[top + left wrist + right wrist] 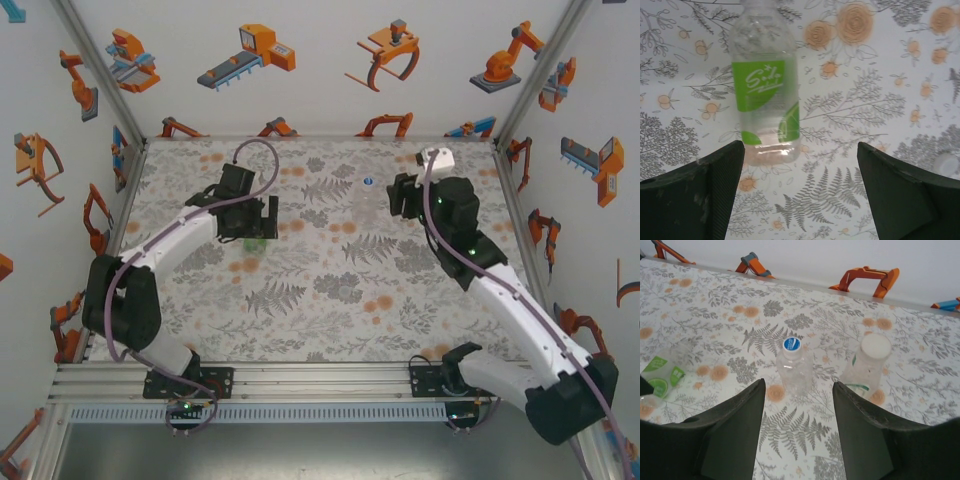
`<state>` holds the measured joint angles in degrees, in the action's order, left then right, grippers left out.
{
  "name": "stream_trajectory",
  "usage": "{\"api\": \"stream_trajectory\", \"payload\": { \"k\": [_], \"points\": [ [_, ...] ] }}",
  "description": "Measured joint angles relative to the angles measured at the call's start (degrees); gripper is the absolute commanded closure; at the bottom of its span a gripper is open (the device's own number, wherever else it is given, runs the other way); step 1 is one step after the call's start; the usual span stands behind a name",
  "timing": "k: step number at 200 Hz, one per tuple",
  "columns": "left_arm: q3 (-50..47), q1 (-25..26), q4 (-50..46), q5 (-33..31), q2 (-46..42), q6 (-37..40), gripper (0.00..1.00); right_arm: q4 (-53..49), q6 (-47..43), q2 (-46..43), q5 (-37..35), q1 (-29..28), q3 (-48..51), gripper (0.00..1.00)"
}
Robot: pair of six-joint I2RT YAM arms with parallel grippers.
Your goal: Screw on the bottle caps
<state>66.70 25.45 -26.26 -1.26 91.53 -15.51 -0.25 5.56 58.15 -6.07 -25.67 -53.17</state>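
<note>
The cap needs to be screwed on. My left gripper should next grab the green-label bottle by its labelled body (255, 244) (766, 102) and leave the bottle's neck free.
The green-label bottle (767, 85) appears to lie on the table, base towards my left gripper (800, 150). That gripper is open and hovers just short of it, with nothing between the fingers (700, 195). The bottle's neck is cut off by the frame edge. From above, the left gripper (250, 222) sits over the green label (256, 241). The plain bottle (794, 371) stands upright with the blue cap (792, 344) on it. To its right stands the white-label bottle (865, 371), wearing the white cap (875, 346). My right gripper (798, 385) is open, just in front of the plain bottle. The green cap is out of view.
The floral table cover (330, 290) runs to the white back wall (840, 260) close behind the two upright bottles. The green-label bottle (660, 376) lies left of the right gripper. The blue cap (367, 181) sits beside the right gripper (400, 198).
</note>
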Motion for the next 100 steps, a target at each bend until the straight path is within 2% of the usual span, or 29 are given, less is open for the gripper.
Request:
{"api": "stream_trajectory", "payload": {
  "k": [53, 100],
  "points": [
    [4.13, -3.50, -0.57, 0.20, 9.05, 2.82, 0.16, -7.72, 0.87, -12.11, -3.21, 0.00, 3.72, 0.46],
    [7.82, -4.17, -0.59, 1.16, 16.00, 4.26, 0.21, -13.07, 1.51, -17.88, -5.68, 0.00, 5.14, 0.46]
  ]
}}
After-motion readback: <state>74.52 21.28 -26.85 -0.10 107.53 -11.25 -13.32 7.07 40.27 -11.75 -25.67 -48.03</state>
